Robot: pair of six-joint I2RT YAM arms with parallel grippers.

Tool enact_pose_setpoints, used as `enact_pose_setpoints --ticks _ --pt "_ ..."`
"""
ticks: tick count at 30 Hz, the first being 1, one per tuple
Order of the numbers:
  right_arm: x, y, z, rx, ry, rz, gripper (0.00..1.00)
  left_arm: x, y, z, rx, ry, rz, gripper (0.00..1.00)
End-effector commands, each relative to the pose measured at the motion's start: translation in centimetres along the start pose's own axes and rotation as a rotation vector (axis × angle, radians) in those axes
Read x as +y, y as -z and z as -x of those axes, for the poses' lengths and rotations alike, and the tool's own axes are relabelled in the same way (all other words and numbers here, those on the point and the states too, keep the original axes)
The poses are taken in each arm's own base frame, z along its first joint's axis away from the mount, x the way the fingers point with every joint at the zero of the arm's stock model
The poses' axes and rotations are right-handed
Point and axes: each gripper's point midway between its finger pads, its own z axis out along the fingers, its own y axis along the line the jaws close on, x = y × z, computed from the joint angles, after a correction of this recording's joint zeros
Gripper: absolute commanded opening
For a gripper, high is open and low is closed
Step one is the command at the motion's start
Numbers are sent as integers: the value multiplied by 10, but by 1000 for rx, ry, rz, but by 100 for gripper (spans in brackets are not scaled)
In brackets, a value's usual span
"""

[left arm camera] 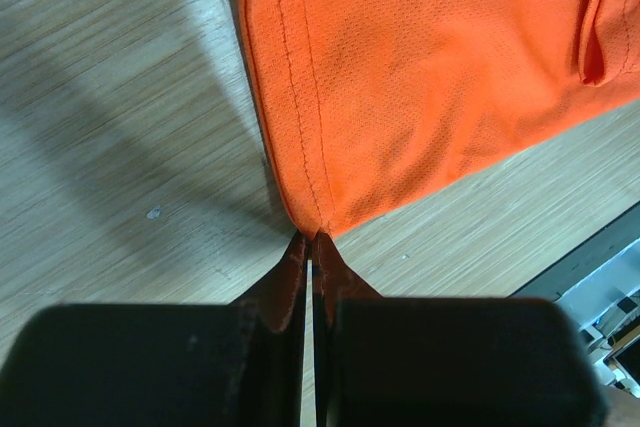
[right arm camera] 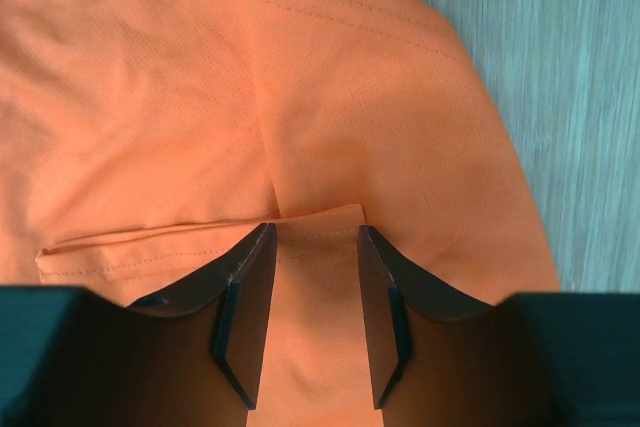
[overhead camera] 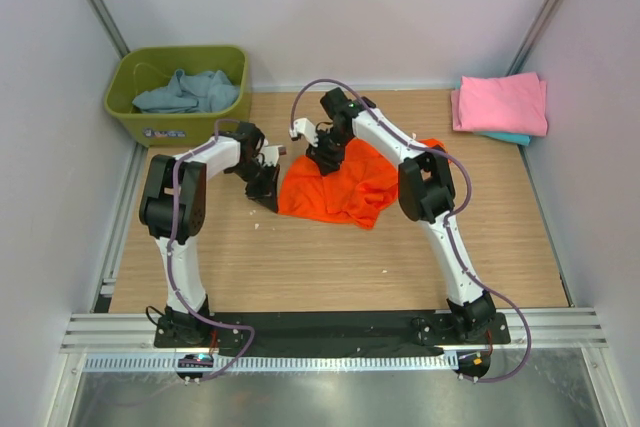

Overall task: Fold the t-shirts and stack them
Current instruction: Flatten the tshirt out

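The orange t-shirt must be spread for folding. My right gripper will grab it next by the corner of its hemmed fold (right arm camera: 327, 222), opposite my left gripper's hemmed corner.
The orange t-shirt (overhead camera: 345, 187) lies crumpled on the wooden table, mid-centre. My left gripper (overhead camera: 268, 193) is at its left edge; in the left wrist view the gripper (left arm camera: 312, 237) is shut on a hemmed corner of the orange shirt (left arm camera: 430, 67). My right gripper (overhead camera: 325, 159) is over the shirt's far left part; in the right wrist view the gripper (right arm camera: 315, 229) is open, its jaws either side of a hemmed fold of the orange shirt (right arm camera: 150, 77). A folded pink shirt (overhead camera: 500, 103) lies on a teal one (overhead camera: 510, 137) at the back right.
An olive-green tub (overhead camera: 130, 112) at the back left holds a blue-grey shirt (overhead camera: 188, 92). White walls close the table on three sides. The arm bases sit on a black strip (overhead camera: 330, 327) at the near edge.
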Motion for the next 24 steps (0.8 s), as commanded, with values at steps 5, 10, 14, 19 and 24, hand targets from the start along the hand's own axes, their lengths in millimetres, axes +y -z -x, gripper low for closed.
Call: enact_pose_setpoints --ticks 5,10,14,19,24 --pt "-2 -10 -2 -7 -4 12 23 -4 1 9 -15 -21 -6 0" --pt "-7 3 3 -11 -3 -15 10 -5 2 9 -16 -22 -5 0" --pt "-19 41 20 -36 28 -94 8 -6 2 9 -19 -24 -11 0" --pt "-32 115 48 -119 50 -224 7 -8 2 13 -24 -26 -18 0" --pt "-35 155 56 -151 37 -296 7 -10 6 20 -38 -34 -24 0"
